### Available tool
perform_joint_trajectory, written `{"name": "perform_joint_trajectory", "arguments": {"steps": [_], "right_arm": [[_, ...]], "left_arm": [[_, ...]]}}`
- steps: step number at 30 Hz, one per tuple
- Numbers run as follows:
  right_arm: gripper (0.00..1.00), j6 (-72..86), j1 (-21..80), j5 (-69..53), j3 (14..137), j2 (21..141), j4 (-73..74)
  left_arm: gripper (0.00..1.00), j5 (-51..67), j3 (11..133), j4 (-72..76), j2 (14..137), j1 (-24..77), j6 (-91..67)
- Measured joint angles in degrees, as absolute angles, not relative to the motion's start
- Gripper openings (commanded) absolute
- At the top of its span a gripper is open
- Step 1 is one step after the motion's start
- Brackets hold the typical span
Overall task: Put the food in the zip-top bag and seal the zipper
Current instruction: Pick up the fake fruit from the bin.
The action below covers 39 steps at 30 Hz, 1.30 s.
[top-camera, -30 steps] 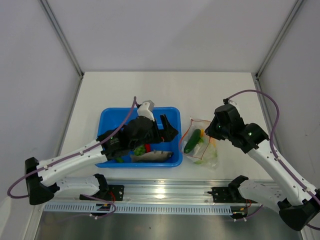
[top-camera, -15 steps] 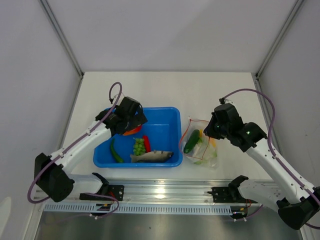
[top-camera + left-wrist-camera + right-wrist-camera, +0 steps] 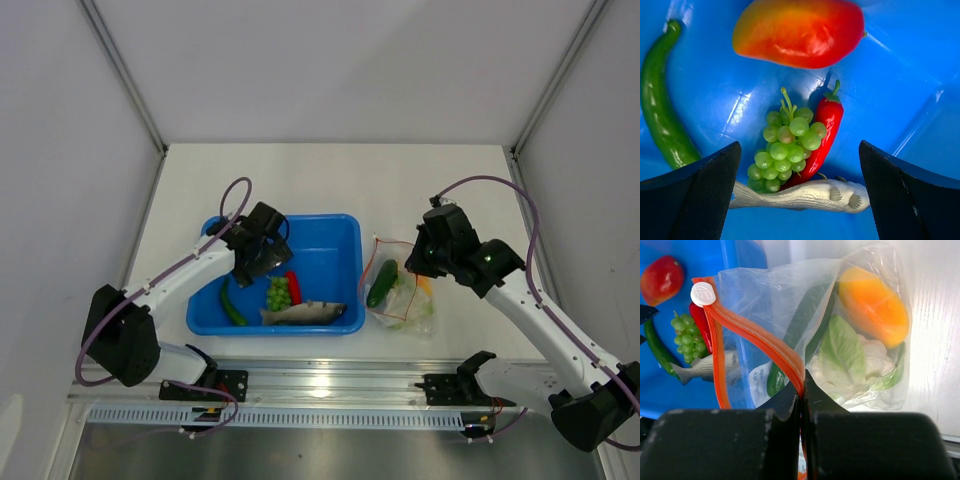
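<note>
The left gripper picks up the grapes (image 3: 787, 147) at the stem end (image 3: 788, 106) next, so the grapes hang free to go into the zip-top bag's opening.
The zip-top bag (image 3: 402, 295) lies right of the blue tray (image 3: 345, 222) and holds the cucumber (image 3: 800, 335), mango (image 3: 872, 305) and cauliflower (image 3: 862, 365). My right gripper (image 3: 802, 390) is shut on the red-orange zipper (image 3: 755, 335) and holds the bag's mouth up and open; it is also in the top view (image 3: 415, 262). My left gripper (image 3: 800, 200) is open and empty over the tray's left half, above the grapes (image 3: 787, 147), red chili (image 3: 822, 135), grey fish (image 3: 805, 195), another mango (image 3: 800, 31) and green pepper (image 3: 660, 110).
The tray's walls surround the left gripper (image 3: 262, 248). A white slider tab (image 3: 702, 293) sits at the far end of the zipper. Metal rails run along the table's near edge (image 3: 320, 380), and grey walls stand on three sides.
My left arm has swung from the tray's right side to its back left and dropped lower over the food. My right gripper has shifted slightly left with the bag's mouth.
</note>
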<state>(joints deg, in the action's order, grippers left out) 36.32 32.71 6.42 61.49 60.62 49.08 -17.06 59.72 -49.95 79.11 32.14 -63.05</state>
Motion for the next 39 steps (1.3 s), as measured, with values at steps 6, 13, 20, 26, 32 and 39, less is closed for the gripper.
{"name": "perform_joint_trajectory", "arguments": {"steps": [6, 13, 20, 26, 32, 39], "right_arm": [[0.00, 35.24, 32.60, 6.59, 61.49, 60.60, 49.45], [0.00, 34.17, 32.49, 6.57, 61.52, 60.58, 49.52], [0.00, 33.78, 32.47, 6.61, 61.60, 60.25, 49.60], [0.00, 33.78, 32.38, 6.63, 61.76, 59.94, 49.69], [0.00, 33.78, 32.27, 6.63, 61.76, 59.77, 49.80], [0.00, 33.78, 32.21, 6.66, 61.76, 59.40, 49.82]], "left_arm": [[1.00, -13.17, 57.34, -46.92, 81.01, 31.70, -64.73], [0.94, -9.15, 55.51, -43.35, 85.45, 30.79, -66.32], [0.76, -6.61, 52.84, -39.92, 86.65, 29.45, -68.51], [0.53, -4.91, 52.23, -37.76, 87.26, 29.17, -69.52], [0.28, -4.08, 51.42, -35.20, 87.59, 29.06, -69.54], [0.14, -4.12, 51.42, -34.24, 87.22, 29.04, -68.93]]}}
